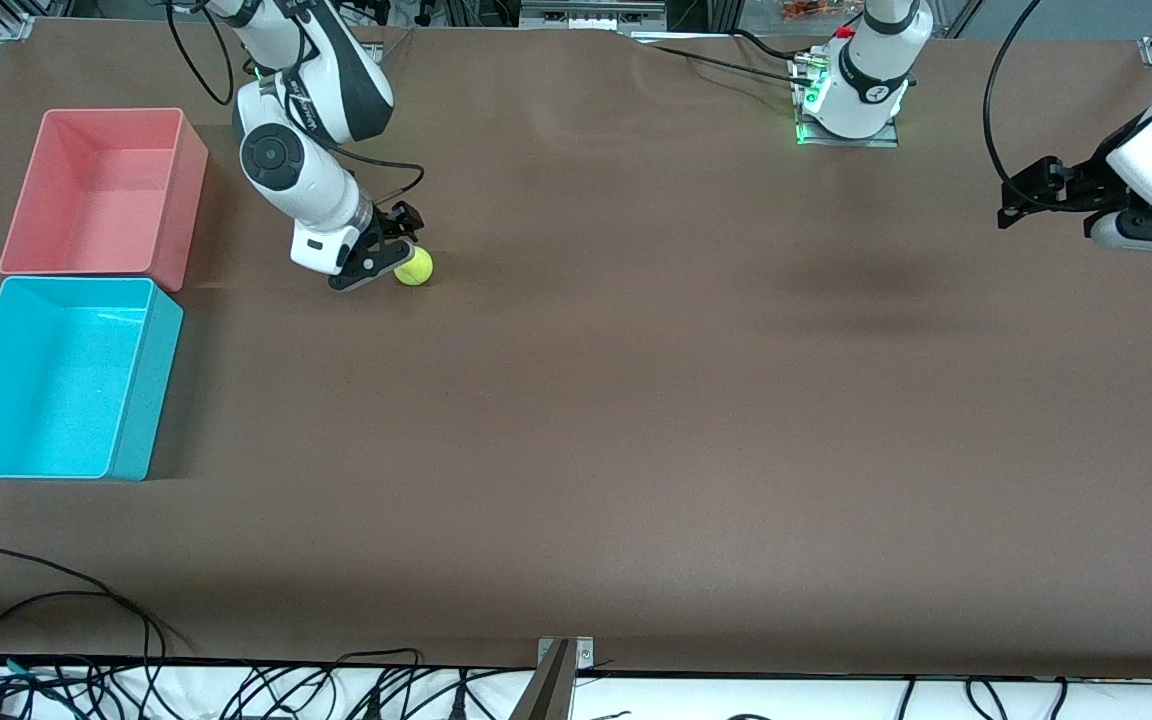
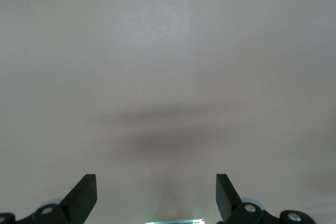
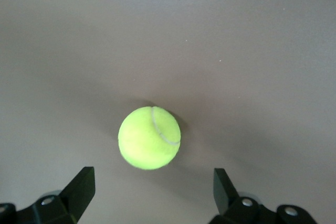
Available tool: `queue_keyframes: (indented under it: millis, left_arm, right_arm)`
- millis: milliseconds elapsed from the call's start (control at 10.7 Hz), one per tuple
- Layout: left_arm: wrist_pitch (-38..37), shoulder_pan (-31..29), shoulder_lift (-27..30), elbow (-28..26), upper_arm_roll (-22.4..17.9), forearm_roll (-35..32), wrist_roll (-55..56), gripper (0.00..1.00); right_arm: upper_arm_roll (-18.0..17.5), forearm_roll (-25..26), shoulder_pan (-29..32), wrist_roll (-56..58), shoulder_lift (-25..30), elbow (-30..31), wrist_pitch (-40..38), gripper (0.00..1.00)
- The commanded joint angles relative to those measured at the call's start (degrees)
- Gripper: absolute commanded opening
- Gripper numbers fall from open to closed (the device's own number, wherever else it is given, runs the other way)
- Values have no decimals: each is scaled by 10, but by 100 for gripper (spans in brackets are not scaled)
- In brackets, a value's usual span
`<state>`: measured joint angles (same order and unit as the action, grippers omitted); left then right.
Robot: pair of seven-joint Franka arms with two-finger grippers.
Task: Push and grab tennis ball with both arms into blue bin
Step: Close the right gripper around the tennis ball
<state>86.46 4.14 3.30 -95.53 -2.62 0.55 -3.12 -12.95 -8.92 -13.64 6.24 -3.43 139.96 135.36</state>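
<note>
I should next grab the tennis ball (image 1: 414, 266) by its fuzzy sides with my right gripper to get it into the blue bin.
The tennis ball (image 1: 414, 266) lies on the brown table, toward the right arm's end. My right gripper (image 1: 383, 254) is in the air over the table right beside the ball, open and empty. In the right wrist view the ball (image 3: 149, 137) sits just ahead of the open gripper (image 3: 152, 179), not between the fingers. The blue bin (image 1: 141, 400) stands empty at the right arm's end of the table, nearer the front camera than the ball. My left gripper (image 1: 1024, 196) waits in the air over the left arm's end of the table, open and empty (image 2: 156, 184), with only bare table under it.
A pink bin (image 1: 111, 112) of the same size stands empty beside the blue bin, farther from the front camera. Black cables (image 1: 56, 600) lie along the table's front edge. The left arm's base (image 1: 851, 110) stands at the table's back edge.
</note>
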Motion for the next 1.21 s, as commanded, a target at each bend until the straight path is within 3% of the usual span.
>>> queue_keyframes:
  millis: [0, 280, 933, 1119]
  left_arm:
    - [-27, -2, -22, 59, 26, -9, 66, 100]
    - [-26, -3, -46, 81, 27, -5, 90, 100]
    - [-25, 3, -46, 81, 26, -5, 91, 100]
    - [-24, 3, -48, 82, 26, -4, 93, 100]
  right_arm:
    - [-4, -5, -16, -108, -28, 6, 43, 100]
    - [-4, -3, -26, -127, -53, 6, 74, 100]
    - [-4, -3, -41, -142, -106, 6, 143, 100]
    - [-4, -4, -41, -142, -112, 7, 144, 77]
